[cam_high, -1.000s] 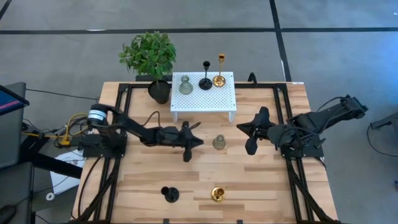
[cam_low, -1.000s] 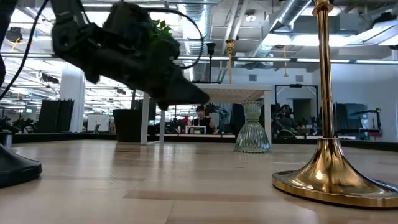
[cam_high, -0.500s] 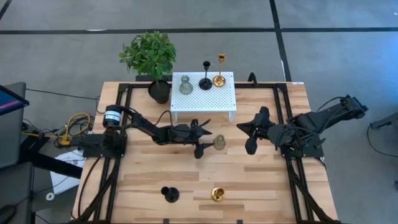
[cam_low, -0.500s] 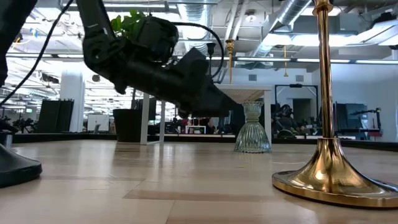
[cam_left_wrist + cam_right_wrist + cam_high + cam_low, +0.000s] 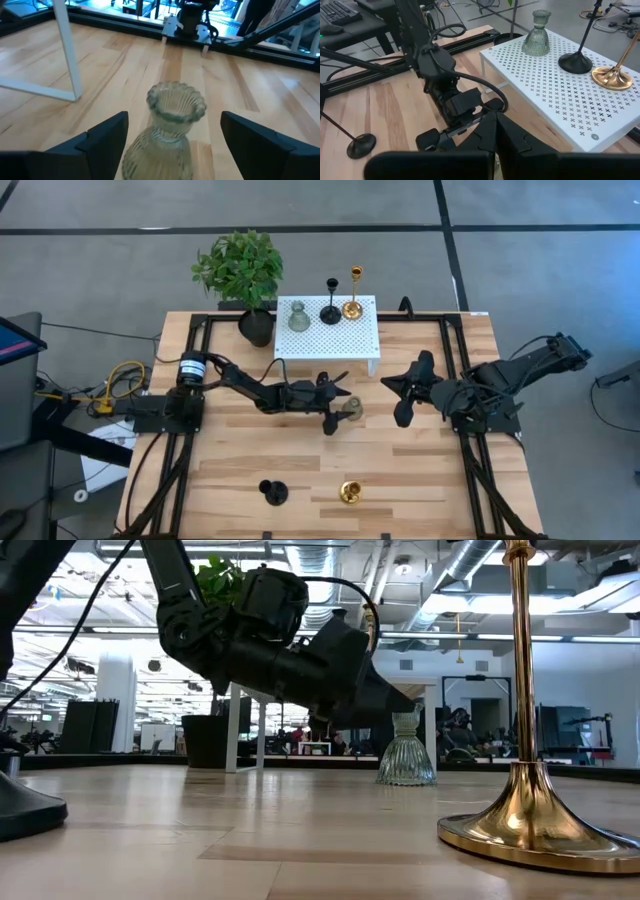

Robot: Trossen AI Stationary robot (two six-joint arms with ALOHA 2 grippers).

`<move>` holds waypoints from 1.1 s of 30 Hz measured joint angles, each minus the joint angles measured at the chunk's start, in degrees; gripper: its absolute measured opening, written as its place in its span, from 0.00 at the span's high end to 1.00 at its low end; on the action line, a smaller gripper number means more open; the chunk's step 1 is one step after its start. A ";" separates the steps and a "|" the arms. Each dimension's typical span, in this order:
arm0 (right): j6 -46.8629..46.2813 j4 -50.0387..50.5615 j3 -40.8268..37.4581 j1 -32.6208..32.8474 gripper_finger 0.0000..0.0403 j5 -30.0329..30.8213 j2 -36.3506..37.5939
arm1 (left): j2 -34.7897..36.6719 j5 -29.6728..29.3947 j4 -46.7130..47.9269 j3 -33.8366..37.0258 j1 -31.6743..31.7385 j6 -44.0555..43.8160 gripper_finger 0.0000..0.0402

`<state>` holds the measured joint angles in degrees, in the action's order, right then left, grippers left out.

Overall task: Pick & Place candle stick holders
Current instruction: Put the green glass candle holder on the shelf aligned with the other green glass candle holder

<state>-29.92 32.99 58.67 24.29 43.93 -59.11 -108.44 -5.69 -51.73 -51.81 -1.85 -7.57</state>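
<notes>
My left gripper should next grab the grey-green candle stick holder by its narrow neck [image 5: 352,407] [image 5: 169,135]. Then it can set the holder on the white perforated stand.
A squat grey-green candle stick holder [image 5: 351,409] [image 5: 167,130] stands upright on its base mid-table. My left gripper [image 5: 337,406] [image 5: 172,147] is open and low over the table. It comes slanting down from the table's left, with one finger on each side of the holder and a gap on both sides. My right gripper [image 5: 404,402] [image 5: 495,131] is shut and holds nothing, hovering to the right of the holder. A black holder [image 5: 272,492] and a gold holder [image 5: 349,492] [image 5: 530,810] stand near the front edge.
A white perforated stand [image 5: 368,330] at the back carries a grey-green holder [image 5: 297,317], a black one [image 5: 330,308] and a gold one [image 5: 352,305]. A potted plant [image 5: 250,280] stands at its left. Black frame rails [image 5: 195,360] run along the table's sides.
My left gripper has moved toward the table's right edge, up to the grey-green holder, and has opened. Its fingers now stand on either side of the holder, which has stayed in place.
</notes>
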 joint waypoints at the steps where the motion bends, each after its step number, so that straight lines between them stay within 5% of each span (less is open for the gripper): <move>1: 0.00 0.00 0.00 0.00 1.00 0.10 0.00 | 0.00 0.01 -0.10 -0.05 0.00 0.00 0.22; 33: 0.34 -0.74 -0.07 0.00 1.00 1.60 -0.02 | -5.14 0.04 0.65 -4.24 0.13 -0.28 0.25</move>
<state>-29.58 32.25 58.61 24.29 45.53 -59.13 -113.58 -5.65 -51.07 -56.05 -1.72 -7.86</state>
